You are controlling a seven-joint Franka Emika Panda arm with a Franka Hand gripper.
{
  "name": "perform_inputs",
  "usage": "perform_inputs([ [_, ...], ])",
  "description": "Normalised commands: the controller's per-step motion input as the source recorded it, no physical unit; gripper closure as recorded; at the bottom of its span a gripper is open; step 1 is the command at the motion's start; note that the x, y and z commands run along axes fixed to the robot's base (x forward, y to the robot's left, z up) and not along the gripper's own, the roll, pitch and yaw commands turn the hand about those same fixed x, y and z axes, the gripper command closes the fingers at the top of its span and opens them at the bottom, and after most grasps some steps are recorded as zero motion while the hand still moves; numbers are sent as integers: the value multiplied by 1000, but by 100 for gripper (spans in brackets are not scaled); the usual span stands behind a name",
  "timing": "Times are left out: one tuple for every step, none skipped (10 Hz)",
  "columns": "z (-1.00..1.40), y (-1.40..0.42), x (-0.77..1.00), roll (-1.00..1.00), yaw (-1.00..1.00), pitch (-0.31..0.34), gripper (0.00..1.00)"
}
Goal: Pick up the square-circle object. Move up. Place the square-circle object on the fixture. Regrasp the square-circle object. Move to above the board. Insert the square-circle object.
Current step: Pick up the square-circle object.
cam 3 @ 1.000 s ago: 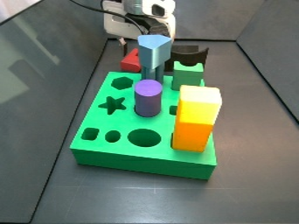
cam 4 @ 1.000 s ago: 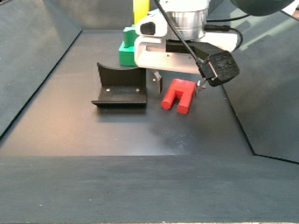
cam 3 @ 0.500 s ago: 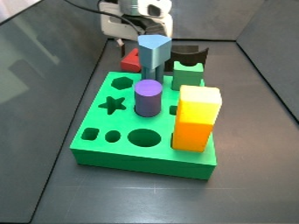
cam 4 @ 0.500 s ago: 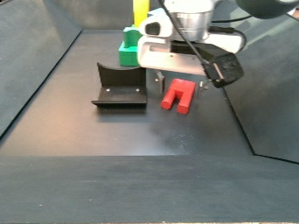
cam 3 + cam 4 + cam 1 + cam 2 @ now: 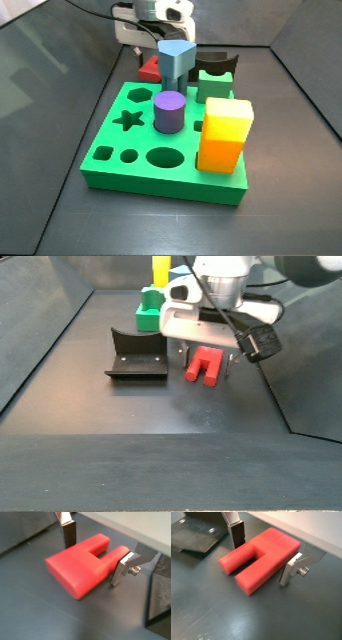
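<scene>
I will next pick up the red square-circle object by its slotted end, so that I can put the object on the fixture.
The square-circle object is a small red block with a slot cut into one end, lying flat on the dark floor. My gripper is open and low over it, one finger on each side of the block and not closed on it. In a side view the gripper stands right over the red block, and the block peeks out behind the board. The fixture stands beside it, dark with a notch. The bright green board lies nearby.
On the board stand a purple cylinder, a tall yellow block and a grey-blue prism. Grey walls enclose the floor on both sides. The fixture's base plate shows close to one finger.
My gripper has come down a little, so its open fingers now sit lower around the red block. The block has not moved.
</scene>
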Motion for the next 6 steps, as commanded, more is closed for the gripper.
perform_inputs([
  [-400,131,0,-184,17,6,0],
  [-177,0,-20,-61,0,-7,0],
  [0,-17,-163,-17,0,-60,0],
  [397,-100,-380,59,91,-160,0],
  [114,-57,-214,0,77,-174,0],
  [-180,-37,0,0,0,-3,0],
])
